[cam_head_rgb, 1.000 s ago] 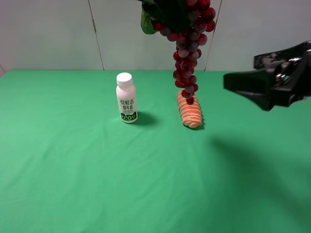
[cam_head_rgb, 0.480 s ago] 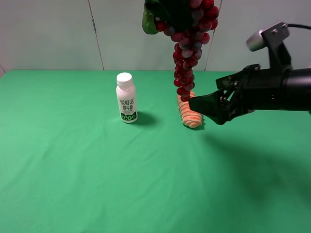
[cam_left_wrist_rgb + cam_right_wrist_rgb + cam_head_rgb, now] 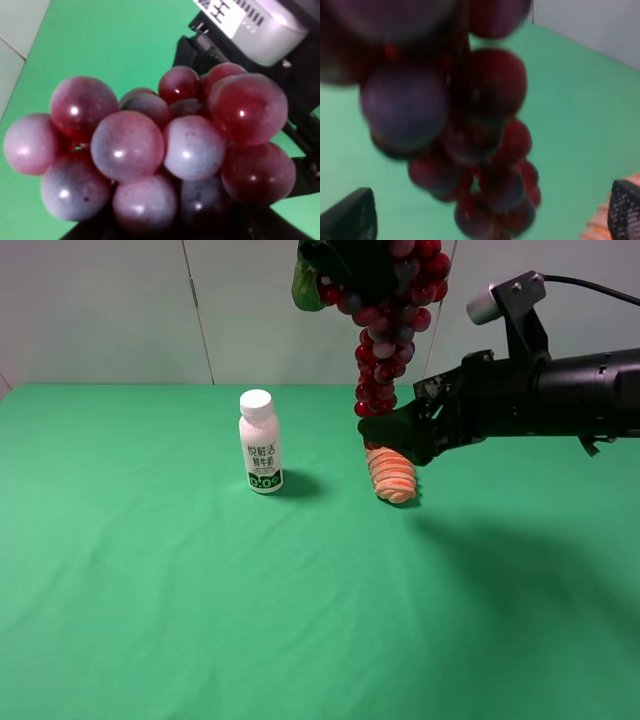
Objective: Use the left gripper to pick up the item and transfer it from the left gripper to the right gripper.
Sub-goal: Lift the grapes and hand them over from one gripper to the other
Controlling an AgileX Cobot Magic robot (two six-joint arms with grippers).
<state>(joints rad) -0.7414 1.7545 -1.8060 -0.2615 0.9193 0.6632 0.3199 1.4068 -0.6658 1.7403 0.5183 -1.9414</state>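
My right gripper grabs the grapes by their dangling tip section [image 3: 376, 390] [image 3: 490, 190] next, to take them over from my left gripper.
The item, a long bunch of dark red and purple grapes [image 3: 385, 340] with a green leaf [image 3: 303, 288] at its top, hangs above the table from the upper frame edge. My left gripper holds its top; its fingers are hidden by the grapes [image 3: 150, 150] that fill the left wrist view. My right gripper [image 3: 387, 435] reaches in from the right, open, with its jaws at the bunch's lower tip. In the right wrist view the grapes [image 3: 470, 125] hang close between the two spread fingertips [image 3: 350, 215].
A white bottle [image 3: 260, 442] stands on the green table [image 3: 150, 590] left of centre. An orange ridged roll [image 3: 390, 472] lies directly under the grapes and the right gripper. The right arm's grey wrist part [image 3: 260, 20] shows in the left wrist view.
The right arm has moved left and down, from the right edge to the lower tip of the bunch, its jaws staying open. The grapes have hardly moved.
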